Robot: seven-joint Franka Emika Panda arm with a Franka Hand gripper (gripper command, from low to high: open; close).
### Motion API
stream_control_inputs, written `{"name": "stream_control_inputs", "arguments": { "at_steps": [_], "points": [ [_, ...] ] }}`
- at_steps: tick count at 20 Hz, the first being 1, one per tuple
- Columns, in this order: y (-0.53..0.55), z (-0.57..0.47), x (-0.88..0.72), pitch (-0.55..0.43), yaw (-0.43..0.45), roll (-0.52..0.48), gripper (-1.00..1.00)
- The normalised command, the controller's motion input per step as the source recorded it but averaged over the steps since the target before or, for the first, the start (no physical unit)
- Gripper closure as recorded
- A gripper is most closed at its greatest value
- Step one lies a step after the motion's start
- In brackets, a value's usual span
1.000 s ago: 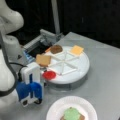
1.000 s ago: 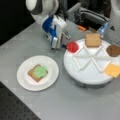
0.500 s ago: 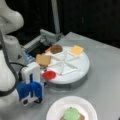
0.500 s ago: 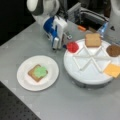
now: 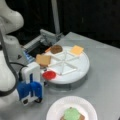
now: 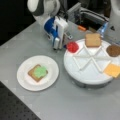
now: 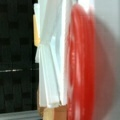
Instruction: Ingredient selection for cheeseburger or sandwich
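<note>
I need to build the sandwich on the paper plate, so next I should grab the red round by its rim [image 5: 49,74] [image 7: 86,60] with my gripper.
My gripper [image 5: 31,100] [image 6: 56,46] hangs low over the table just off the white divided tray [image 5: 75,71] [image 6: 87,72], open with nothing between its blue fingers. Nearest to it is the red round [image 5: 49,75] [image 6: 72,46], lying in the tray's closest compartment; it looms large in the right half of the wrist view [image 7: 80,70]. Among the ingredients on the tray are a toast square [image 5: 43,60] [image 6: 93,40], a dark patty [image 5: 56,49] [image 6: 113,50] and a cheese square [image 5: 76,50] [image 6: 113,70]. The sandwich is a toast [image 6: 33,74] with a green round [image 5: 72,114] [image 6: 40,71] on it.
The sandwich lies on a white paper plate [image 5: 60,107] [image 6: 25,80] on the grey table. A grey metal fixture [image 5: 47,37] [image 6: 87,15] stands behind the tray. My arm's white body [image 5: 10,20] rises beside the gripper.
</note>
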Motion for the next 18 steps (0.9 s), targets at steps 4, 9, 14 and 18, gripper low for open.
{"name": "stream_control_inputs", "arguments": {
  "at_steps": [4, 9, 14, 18],
  "points": [
    [0.04, -0.1, 0.01, -0.186, -0.113, 0.108, 1.0],
    [0.03, -0.08, 0.01, -0.186, -0.125, 0.105, 1.0],
    [0.02, -0.06, 0.02, -0.198, -0.107, 0.089, 1.0],
    [0.03, -0.03, 0.03, -0.197, -0.077, 0.093, 1.0]
  ]
}}
